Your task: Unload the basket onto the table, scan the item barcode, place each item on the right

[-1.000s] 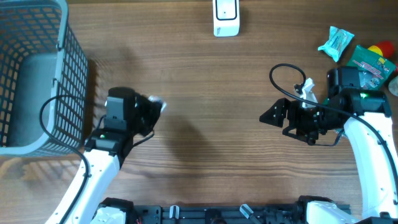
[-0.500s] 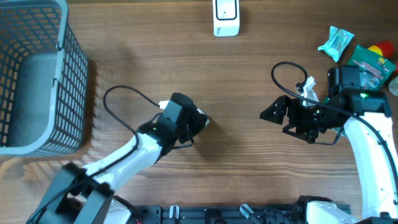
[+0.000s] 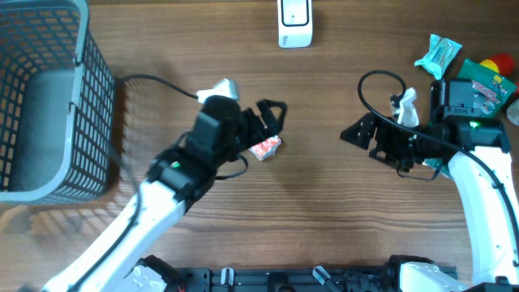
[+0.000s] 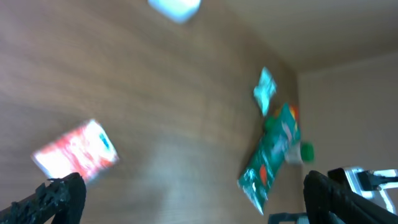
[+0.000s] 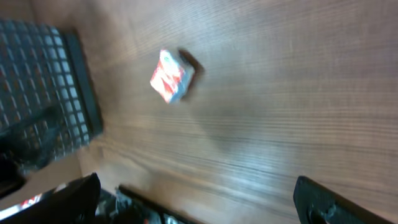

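The robot's right gripper will scan the barcode on the small packet, so next it will grip the packet by its red end (image 3: 269, 148) (image 5: 173, 81) and leave the packet's broad sides uncovered.
The item, a small red and white packet (image 3: 266, 147), lies on the wooden table near the middle. My left gripper (image 3: 272, 118) hovers just beyond it, open, with nothing between its fingers. The left wrist view shows the packet (image 4: 76, 151) blurred at lower left, beside one finger (image 4: 59, 199) of the open left gripper (image 4: 199, 205). A white scanner (image 3: 293, 23) stands at the far edge. My right gripper (image 3: 354, 134) is open and empty at the right, facing the packet (image 5: 171, 76) from a distance. The barcode itself is not visible.
A grey mesh basket (image 3: 49, 105) fills the left side. At the far right lie a teal packet (image 3: 438, 55), a green packet (image 3: 485, 81) and a red and yellow thing (image 3: 499, 63). The right arm's cable loops above its wrist.
My left arm has swung from beside the basket to the table's middle and its jaws have opened. The red and white packet now lies on the wood. The right arm has hardly moved.
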You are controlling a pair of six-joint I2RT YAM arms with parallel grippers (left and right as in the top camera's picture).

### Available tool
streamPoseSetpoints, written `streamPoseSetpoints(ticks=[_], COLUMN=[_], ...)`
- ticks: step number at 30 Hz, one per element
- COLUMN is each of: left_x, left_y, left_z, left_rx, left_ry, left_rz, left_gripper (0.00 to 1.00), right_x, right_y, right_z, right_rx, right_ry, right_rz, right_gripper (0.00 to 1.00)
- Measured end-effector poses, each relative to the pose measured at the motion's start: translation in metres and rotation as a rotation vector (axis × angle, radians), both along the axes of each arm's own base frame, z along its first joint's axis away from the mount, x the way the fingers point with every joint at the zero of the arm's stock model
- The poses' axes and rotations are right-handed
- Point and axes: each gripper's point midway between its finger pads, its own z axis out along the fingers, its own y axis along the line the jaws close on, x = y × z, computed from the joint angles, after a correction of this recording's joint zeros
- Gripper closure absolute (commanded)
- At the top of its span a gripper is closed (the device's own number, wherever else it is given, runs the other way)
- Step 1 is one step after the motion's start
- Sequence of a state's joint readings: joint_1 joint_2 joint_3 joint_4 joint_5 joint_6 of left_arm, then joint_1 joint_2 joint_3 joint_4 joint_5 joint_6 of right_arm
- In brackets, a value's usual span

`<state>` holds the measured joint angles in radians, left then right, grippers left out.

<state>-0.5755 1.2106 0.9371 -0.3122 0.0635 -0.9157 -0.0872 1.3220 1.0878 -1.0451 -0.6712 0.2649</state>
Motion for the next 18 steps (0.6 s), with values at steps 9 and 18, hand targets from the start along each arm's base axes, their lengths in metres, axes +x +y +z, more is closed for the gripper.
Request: streamPoseSetpoints(ticks=[9, 18], left_x=[-0.01, -0.008], left_y=[0.083, 0.128], left_z=[0.04, 0.055], left_rx=[0.211, 0.323], left_ry=[-0.158, -0.23], left_rz=[0.285, 0.486], left_gripper=[0.0, 0.0], right_x=[0.04, 0.031], right_y=[0.019, 0.131], right_z=[0.014, -0.063], right_rx=[0.085, -0.015], right_ry=[-0.026, 0.224], right_rz=[-0.159, -0.145], right_gripper=[0.01, 0.21])
